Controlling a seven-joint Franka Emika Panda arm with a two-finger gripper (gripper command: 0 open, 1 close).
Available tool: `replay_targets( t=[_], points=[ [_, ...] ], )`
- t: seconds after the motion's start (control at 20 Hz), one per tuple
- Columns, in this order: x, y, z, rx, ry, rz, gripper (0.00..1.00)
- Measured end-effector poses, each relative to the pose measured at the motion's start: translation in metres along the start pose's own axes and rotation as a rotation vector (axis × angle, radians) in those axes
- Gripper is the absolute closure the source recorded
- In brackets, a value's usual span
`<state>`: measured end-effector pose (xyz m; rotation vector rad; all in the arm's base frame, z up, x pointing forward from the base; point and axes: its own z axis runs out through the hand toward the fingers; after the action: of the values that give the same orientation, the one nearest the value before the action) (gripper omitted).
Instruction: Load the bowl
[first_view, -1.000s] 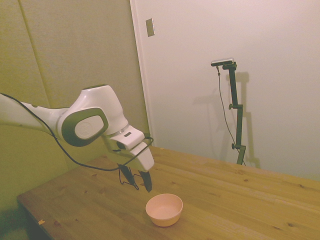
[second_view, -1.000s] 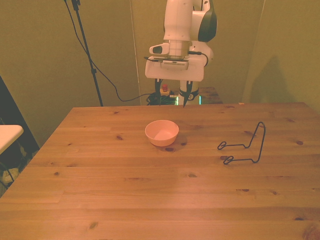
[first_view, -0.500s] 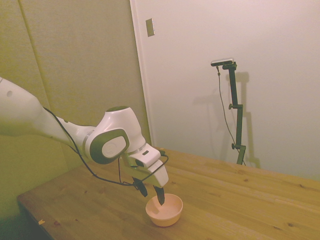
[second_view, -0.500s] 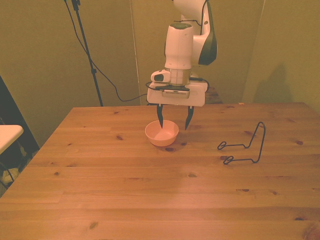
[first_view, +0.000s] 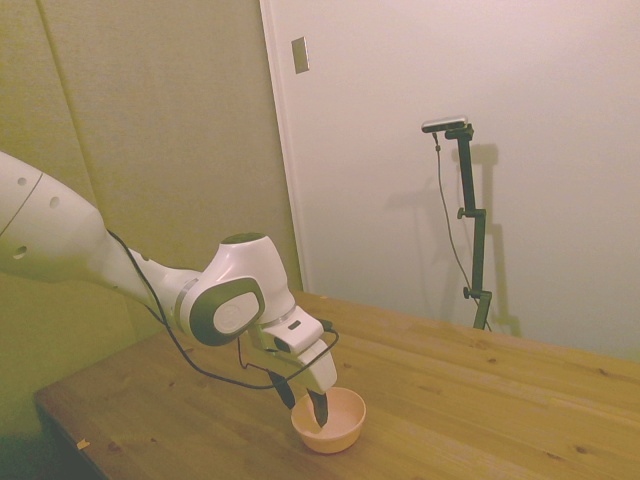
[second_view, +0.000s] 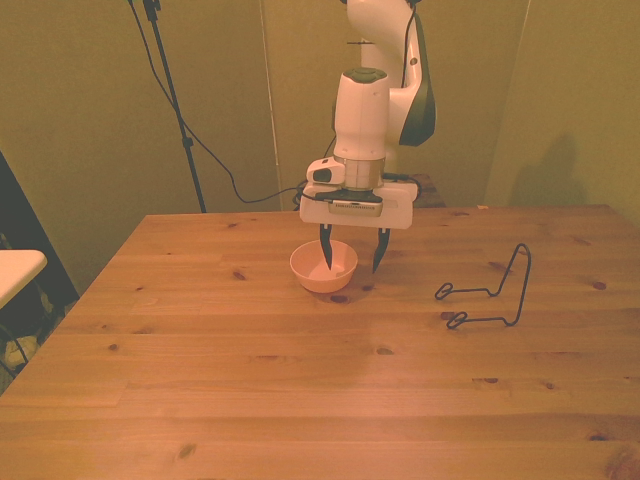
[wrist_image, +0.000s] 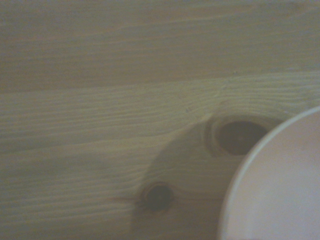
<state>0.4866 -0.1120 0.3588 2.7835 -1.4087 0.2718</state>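
The bowl is too wide for my gripper's open fingers, so next my gripper needs to pinch the bowl by its thin rim.
The small pale pink bowl stands upright on the wooden table, a little to the front view's left of centre. My gripper is open and low over the bowl's right-hand rim in the front view. One dark finger dips inside the bowl and the other hangs just outside its wall, with nothing held between them. In the side view the gripper sits at the far-left rim of the bowl. A blurred arc of the bowl shows close up in the wrist view, beside two dark wood knots.
A thin black wire rack stands on the table to the front view's right of the bowl, about a hand's width from the gripper. A pale surface juts in beyond the table's left edge.
The arm has come down and moved over the bowl. The fingers, first high behind it, now straddle its rim and have stayed open.
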Motion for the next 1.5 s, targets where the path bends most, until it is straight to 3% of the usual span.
replay_targets(
  t=[1.0, 1.3, 1.5],
  points=[
    [-0.002, -0.014, -0.004, 0.015, -0.014, 0.015, 1.0],
    [0.012, -0.022, -0.025, 0.054, -0.034, 0.046, 1.0],
    [0.023, -0.033, -0.063, 0.134, -0.066, 0.061, 1.0]
  ],
)
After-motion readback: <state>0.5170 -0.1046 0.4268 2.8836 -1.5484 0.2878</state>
